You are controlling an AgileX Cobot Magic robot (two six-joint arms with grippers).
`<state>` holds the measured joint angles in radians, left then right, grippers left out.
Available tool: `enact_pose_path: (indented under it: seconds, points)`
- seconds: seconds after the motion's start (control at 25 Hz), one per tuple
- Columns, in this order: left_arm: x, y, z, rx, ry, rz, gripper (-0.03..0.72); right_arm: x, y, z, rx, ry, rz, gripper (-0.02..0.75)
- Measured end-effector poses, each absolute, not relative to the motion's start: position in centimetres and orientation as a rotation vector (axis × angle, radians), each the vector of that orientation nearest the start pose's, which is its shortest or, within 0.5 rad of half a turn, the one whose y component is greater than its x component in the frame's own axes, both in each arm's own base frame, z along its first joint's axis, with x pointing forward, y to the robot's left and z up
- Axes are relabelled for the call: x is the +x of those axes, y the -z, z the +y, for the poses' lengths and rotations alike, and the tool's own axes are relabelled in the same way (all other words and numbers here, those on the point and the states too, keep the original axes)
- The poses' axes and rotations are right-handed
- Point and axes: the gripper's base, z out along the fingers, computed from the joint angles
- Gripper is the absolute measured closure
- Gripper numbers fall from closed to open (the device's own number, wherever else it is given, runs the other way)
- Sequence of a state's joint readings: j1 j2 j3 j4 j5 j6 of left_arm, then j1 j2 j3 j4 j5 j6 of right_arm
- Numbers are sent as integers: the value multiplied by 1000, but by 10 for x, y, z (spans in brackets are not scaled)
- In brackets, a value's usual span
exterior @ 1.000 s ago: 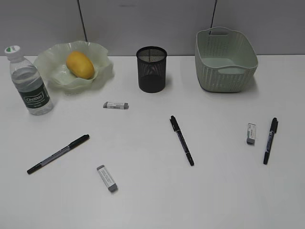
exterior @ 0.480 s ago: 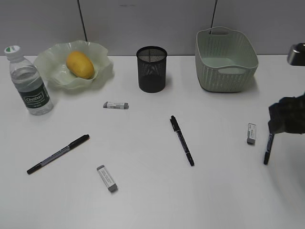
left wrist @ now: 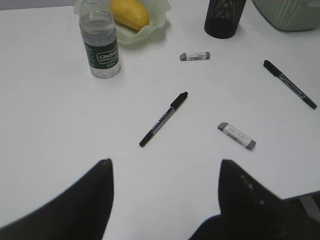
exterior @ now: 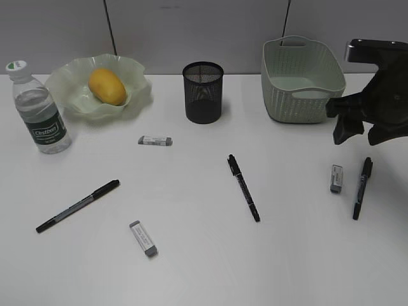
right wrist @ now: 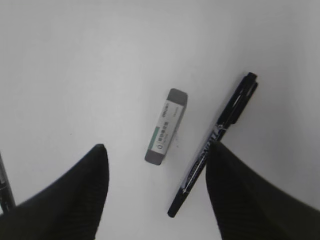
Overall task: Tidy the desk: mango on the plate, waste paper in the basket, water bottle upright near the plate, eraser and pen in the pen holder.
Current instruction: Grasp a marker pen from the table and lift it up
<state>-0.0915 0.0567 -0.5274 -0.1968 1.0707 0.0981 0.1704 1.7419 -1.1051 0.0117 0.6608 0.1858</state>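
Observation:
I will grab the black pen with my right gripper next, by its end (exterior: 366, 165) with the cap, and then stand the pen in the pen holder (exterior: 203, 92).
The mango (exterior: 107, 86) lies in the pale green plate (exterior: 137, 92) at the back left. The water bottle (exterior: 41, 111) stands upright beside the plate. The black mesh pen holder (exterior: 203, 92) and the basket (exterior: 301, 80) stand at the back. Three erasers (exterior: 155, 140) (exterior: 143, 238) (exterior: 336, 178) and three pens (exterior: 78, 205) (exterior: 243, 187) (exterior: 362, 188) lie on the desk (exterior: 191, 268). My right gripper (exterior: 357, 137) (right wrist: 156, 150) hovers open above the right eraser (right wrist: 166, 126) and right pen (right wrist: 215, 142). My left gripper (left wrist: 163, 165) is open and empty over bare desk. No waste paper shows.
The left wrist view shows the bottle (left wrist: 100, 42), mango (left wrist: 129, 12), pen holder (left wrist: 224, 17), two erasers (left wrist: 195, 56) (left wrist: 236, 136) and two pens (left wrist: 163, 119) (left wrist: 290, 84). A grey wall runs behind the desk.
My right arm has come into the exterior view from the right edge and now hangs above the right eraser and pen. Nothing on the desk has moved.

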Motion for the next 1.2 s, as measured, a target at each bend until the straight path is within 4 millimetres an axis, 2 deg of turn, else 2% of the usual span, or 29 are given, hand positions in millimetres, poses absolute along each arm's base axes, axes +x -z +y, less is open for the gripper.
enact_pose_path:
  seconds: [0.12, 0.28, 0.36, 0.6, 0.8, 0.84, 1.0, 1.2]
  points:
    - [-2, -286, -16, 203, 233, 2065, 190, 347, -197, 40, 113, -87, 2792, 251]
    - [-2, -286, -16, 203, 233, 2065, 192, 349, -191, 13, 226, -62, 2826, 251]
    - [-2, -286, -16, 203, 233, 2064, 200, 349, -186, 5, 261, -55, 2845, 251]
    - [-2, -286, -16, 203, 233, 2064, 209, 352, -172, 4, 326, -57, 2881, 267]
    - [-2, -286, -16, 203, 233, 2064, 209, 355, -148, 5, 410, -68, 2934, 296]
    - [-2, -286, -16, 203, 233, 2064, 209, 355, -148, 5, 410, -68, 2934, 296]
    - [-2, -286, -16, 203, 233, 2064, 211, 361, -131, 7, 531, -120, 2918, 343]
    - [-2, -286, -16, 203, 233, 2063, 218, 364, -115, 8, 599, -140, 2919, 378]
